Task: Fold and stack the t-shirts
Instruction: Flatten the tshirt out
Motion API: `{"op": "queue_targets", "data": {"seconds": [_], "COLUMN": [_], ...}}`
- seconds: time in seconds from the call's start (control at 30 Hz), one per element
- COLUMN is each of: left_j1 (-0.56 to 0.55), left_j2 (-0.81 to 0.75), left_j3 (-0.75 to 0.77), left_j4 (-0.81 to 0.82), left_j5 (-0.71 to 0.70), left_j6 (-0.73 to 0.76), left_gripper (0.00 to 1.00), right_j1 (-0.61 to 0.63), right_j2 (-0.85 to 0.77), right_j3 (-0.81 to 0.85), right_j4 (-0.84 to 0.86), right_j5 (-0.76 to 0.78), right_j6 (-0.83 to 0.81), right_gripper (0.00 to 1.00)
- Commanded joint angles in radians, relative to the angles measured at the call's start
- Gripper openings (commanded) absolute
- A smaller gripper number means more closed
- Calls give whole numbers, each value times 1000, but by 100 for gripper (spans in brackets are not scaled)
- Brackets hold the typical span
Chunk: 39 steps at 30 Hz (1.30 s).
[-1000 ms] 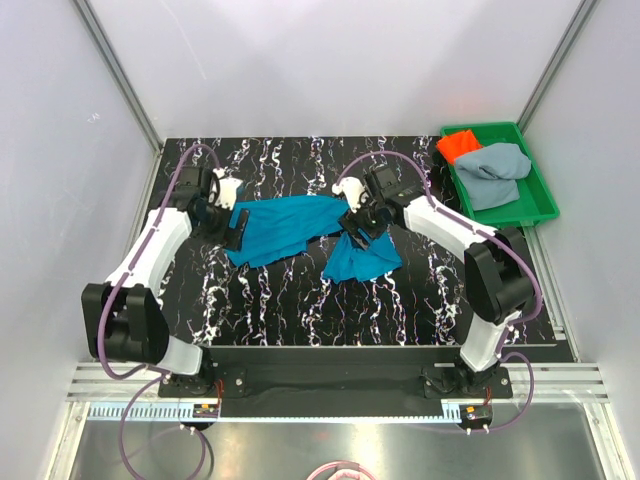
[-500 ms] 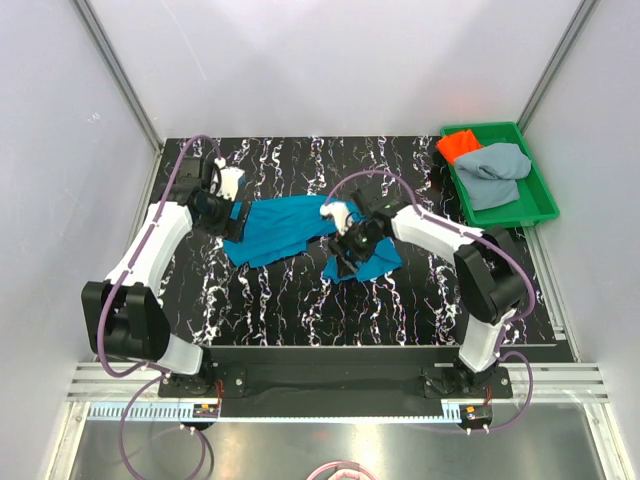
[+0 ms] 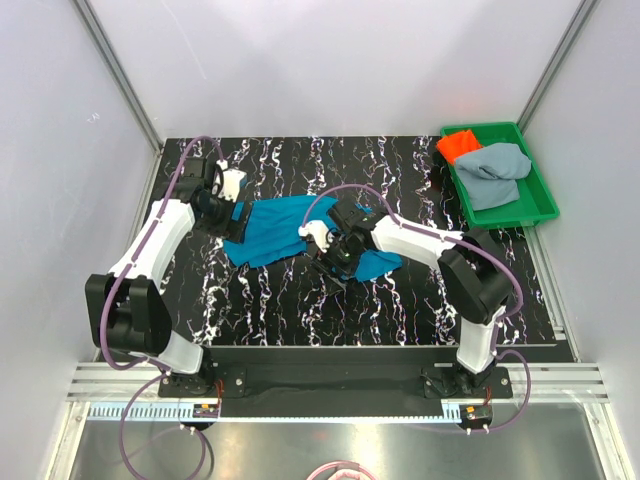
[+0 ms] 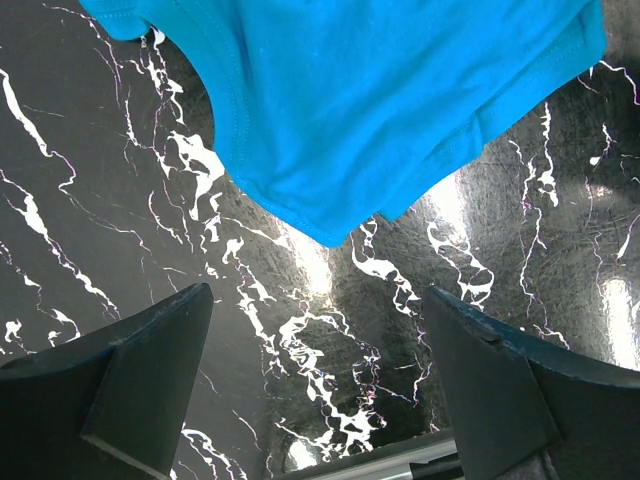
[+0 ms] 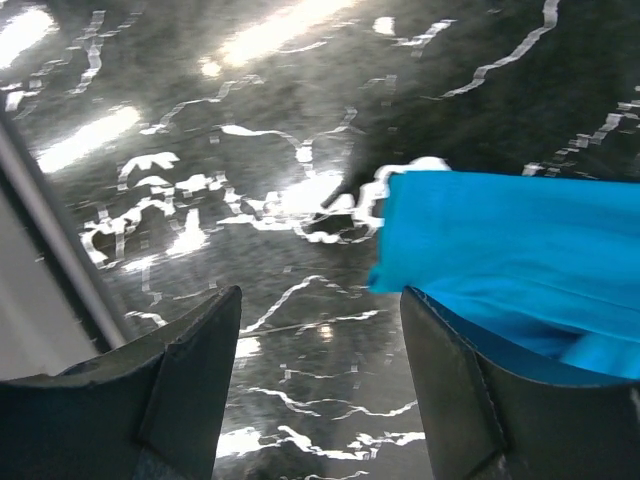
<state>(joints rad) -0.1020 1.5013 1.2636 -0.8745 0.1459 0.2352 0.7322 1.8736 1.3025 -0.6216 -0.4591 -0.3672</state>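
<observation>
The right gripper grips the crumpled teal-blue t-shirt by its near corner next. Then I lift and spread the cloth (image 5: 520, 260) for folding.
A teal-blue t-shirt (image 3: 280, 225) lies crumpled on the black marbled table (image 3: 260, 290), spread from left of centre to the middle. My left gripper (image 3: 226, 222) is open and empty at the shirt's left edge; its wrist view shows the shirt (image 4: 380, 100) ahead of the jaws. My right gripper (image 3: 332, 268) is open and empty at the shirt's near right corner, with the cloth (image 5: 520, 260) beside its right finger. An orange-red t-shirt (image 3: 459, 146) and a grey-blue t-shirt (image 3: 494, 172) lie in the green tray (image 3: 545, 195).
The green tray sits on the table's back right corner. Metal frame posts and pale walls close in the back and sides. Purple cables loop over both arms.
My right gripper has swept left and toward the near side across the shirt, from its right part to its near corner. My left gripper has shifted slightly at the shirt's left edge.
</observation>
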Motion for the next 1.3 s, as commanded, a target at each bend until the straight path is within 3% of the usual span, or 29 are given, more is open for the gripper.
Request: {"op": "queue_targets", "data": {"seconds": [0.0, 0.13, 0.2, 0.3, 0.47, 0.5, 0.53, 0.57, 0.9, 1.03, 1.27], "left_j1": [1, -1, 1, 1, 1, 1, 1, -1, -163, -188, -188], "left_j2": [-19, -15, -12, -10, -3, -1, -1, -1, -53, -20, 82], "left_j3": [31, 33, 37, 43, 46, 46, 45, 42, -110, -110, -72], "left_j4": [12, 15, 17, 15, 16, 17, 17, 16, 38, 31, 20], "left_j5": [-2, -2, 0, -2, 3, 6, 7, 9, -40, -14, 23], "left_j6": [-10, -16, -16, -16, -22, -23, -22, -19, 101, 122, 107], "left_gripper": [93, 93, 93, 93, 93, 93, 93, 93, 90, 82, 77], "right_j1": [1, 1, 1, 1, 1, 1, 1, 1, -19, -48, -140], "right_j2": [-7, 15, 35, 48, 59, 55, 52, 47, -149, -191, -214], "right_j3": [37, 35, 37, 47, 55, 54, 52, 52, 86, 156, 360], "right_j4": [48, 72, 79, 83, 86, 91, 88, 89, 50, 25, 8], "right_j5": [86, 151, 155, 155, 177, 184, 191, 200, 355, 359, 382], "right_j6": [-13, -21, -24, -10, -2, -6, -7, -10, -145, -144, -154], "right_gripper": [72, 72, 66, 42, 35, 25, 6, 0, 0, 0, 0]}}
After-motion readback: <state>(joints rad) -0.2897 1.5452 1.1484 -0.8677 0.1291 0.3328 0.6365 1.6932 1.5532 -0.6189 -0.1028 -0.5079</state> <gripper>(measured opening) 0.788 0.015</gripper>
